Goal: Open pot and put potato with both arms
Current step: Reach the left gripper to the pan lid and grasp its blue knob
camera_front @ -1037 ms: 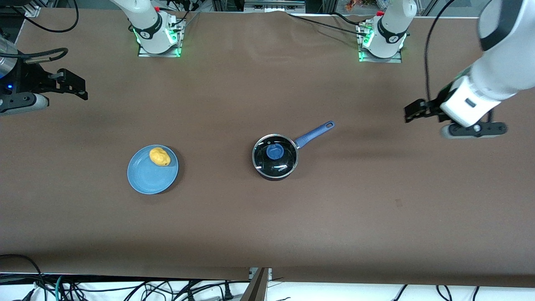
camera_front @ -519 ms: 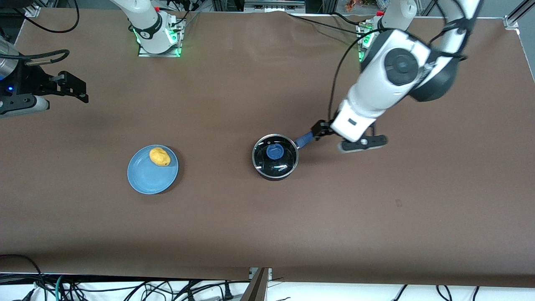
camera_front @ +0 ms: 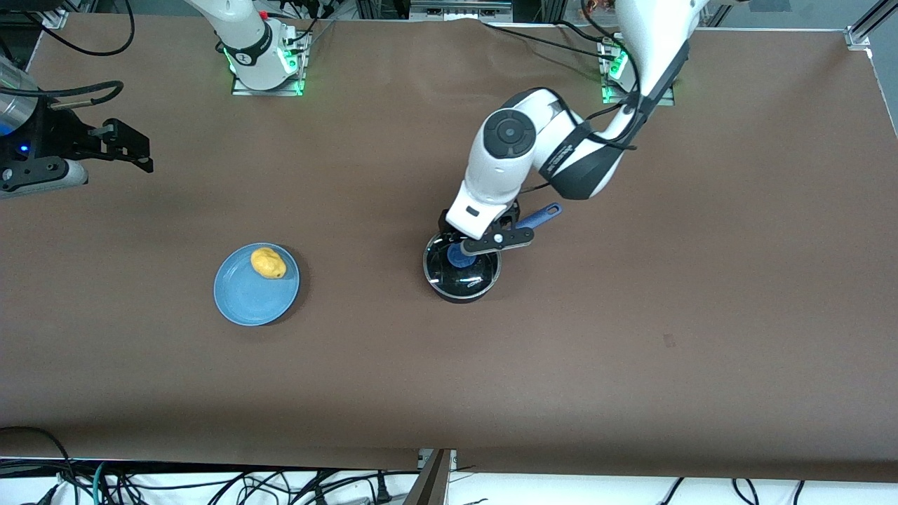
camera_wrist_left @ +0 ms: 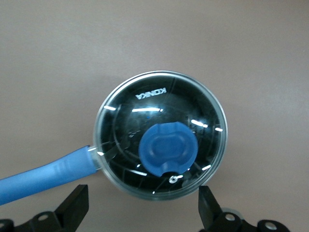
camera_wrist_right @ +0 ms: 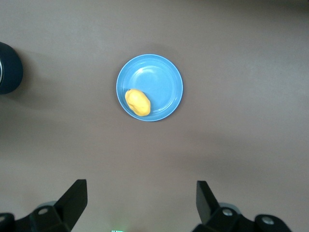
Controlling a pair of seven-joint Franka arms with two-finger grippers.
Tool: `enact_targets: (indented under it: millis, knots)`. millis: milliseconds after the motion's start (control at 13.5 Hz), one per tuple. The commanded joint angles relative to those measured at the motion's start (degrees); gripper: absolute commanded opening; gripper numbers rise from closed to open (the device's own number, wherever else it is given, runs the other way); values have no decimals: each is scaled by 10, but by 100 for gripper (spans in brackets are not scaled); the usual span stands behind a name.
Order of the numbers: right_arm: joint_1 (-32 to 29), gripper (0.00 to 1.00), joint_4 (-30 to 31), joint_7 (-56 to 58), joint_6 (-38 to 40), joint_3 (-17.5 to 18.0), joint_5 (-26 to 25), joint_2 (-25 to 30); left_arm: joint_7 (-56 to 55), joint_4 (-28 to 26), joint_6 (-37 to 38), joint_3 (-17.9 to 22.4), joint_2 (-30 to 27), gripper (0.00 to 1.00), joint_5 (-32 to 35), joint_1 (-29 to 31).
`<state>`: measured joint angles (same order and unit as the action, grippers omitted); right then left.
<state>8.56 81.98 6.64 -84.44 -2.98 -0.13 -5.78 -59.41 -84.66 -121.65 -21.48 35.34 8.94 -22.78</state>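
Note:
The black pot needs to be opened for the potato (camera_front: 268, 263), so the left gripper should next grab the glass lid by its blue knob (camera_front: 457, 256).
The black pot (camera_front: 463, 277) stands mid-table with its glass lid on, a blue knob (camera_front: 457, 256) on top, and its blue handle (camera_front: 541, 214) pointing toward the left arm's end. My left gripper (camera_front: 463, 231) is open and empty over the pot's rim. In the left wrist view the lid (camera_wrist_left: 159, 99), the knob (camera_wrist_left: 167, 149) and the handle (camera_wrist_left: 43, 175) show past my left gripper (camera_wrist_left: 142, 207). The potato (camera_front: 268, 263) lies on a light-blue plate (camera_front: 245, 301). My right gripper (camera_front: 144, 153) waits open over the table's right-arm end. The right wrist view shows my right gripper (camera_wrist_right: 140, 205), the potato (camera_wrist_right: 138, 102) and the pot's edge (camera_wrist_right: 9, 67).
The plate (camera_wrist_right: 161, 77) lies toward the right arm's end, well apart from the pot. Both arm bases (camera_front: 263, 59) stand along the table edge farthest from the camera. Cables hang below the table edge nearest the camera. Brown cloth covers the table.
My left arm has swung in from its end of the table and now hangs over the pot. The right gripper has barely moved. Pot, plate and potato are where they were.

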Motion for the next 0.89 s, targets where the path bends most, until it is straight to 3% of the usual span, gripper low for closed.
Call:
enact_targets:
  millis: [0,296,815]
  knots:
    - [3,100,-11,-5,9,3,-9,-3,-14,92,28,47,60,100,16,-50]
    - [3,100,-12,-5,9,3,-10,-3,-15,121,27,69,93,100,16,-76]
    - [4,100,-11,-7,3,2,-19,-5,-33,120,28,75,106,100,32,-92]
